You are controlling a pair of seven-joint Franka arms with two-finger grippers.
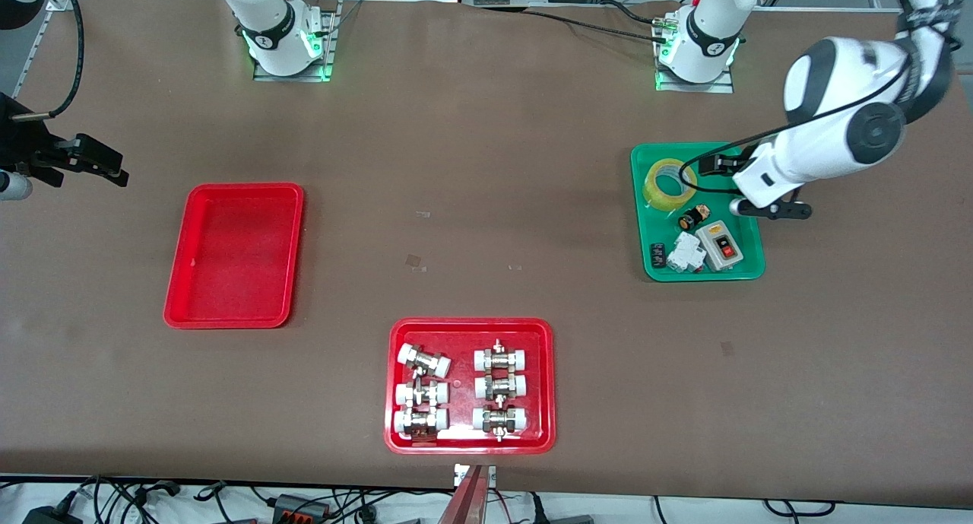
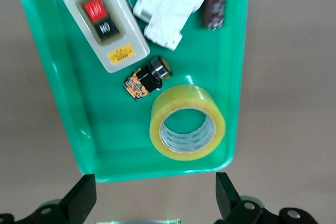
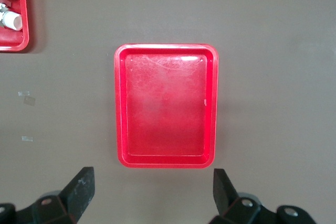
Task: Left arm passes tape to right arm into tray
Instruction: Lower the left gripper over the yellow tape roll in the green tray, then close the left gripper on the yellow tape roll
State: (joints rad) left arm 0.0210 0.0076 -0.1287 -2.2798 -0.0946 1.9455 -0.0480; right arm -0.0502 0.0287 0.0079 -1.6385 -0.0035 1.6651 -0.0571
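Observation:
The tape is a broad roll with an open hole (image 1: 671,185). My left gripper will next grab it by just its ring side (image 1: 690,177), which is narrow enough for the fingers.
The tape (image 1: 660,192), a translucent yellow roll, lies flat in the green tray (image 1: 749,269), in the corner nearest the robots' bases. My left gripper (image 1: 749,188) hovers open and empty over that tray's edge beside the tape. In the left wrist view the tape (image 2: 164,116) lies just ahead of the left gripper (image 2: 155,198), whose fingers stand wide apart. The empty red tray (image 1: 236,258) lies toward the right arm's end. My right gripper (image 1: 106,166) hovers open over the table beside it. The right wrist view shows the red tray (image 3: 119,103) ahead of the right gripper (image 3: 152,190).
The green tray also holds a grey switch box (image 1: 721,244), white electrical parts (image 1: 688,252) and a small black part (image 1: 692,218). A second red tray (image 1: 471,325) with white-capped metal fittings lies nearest the front camera, mid-table.

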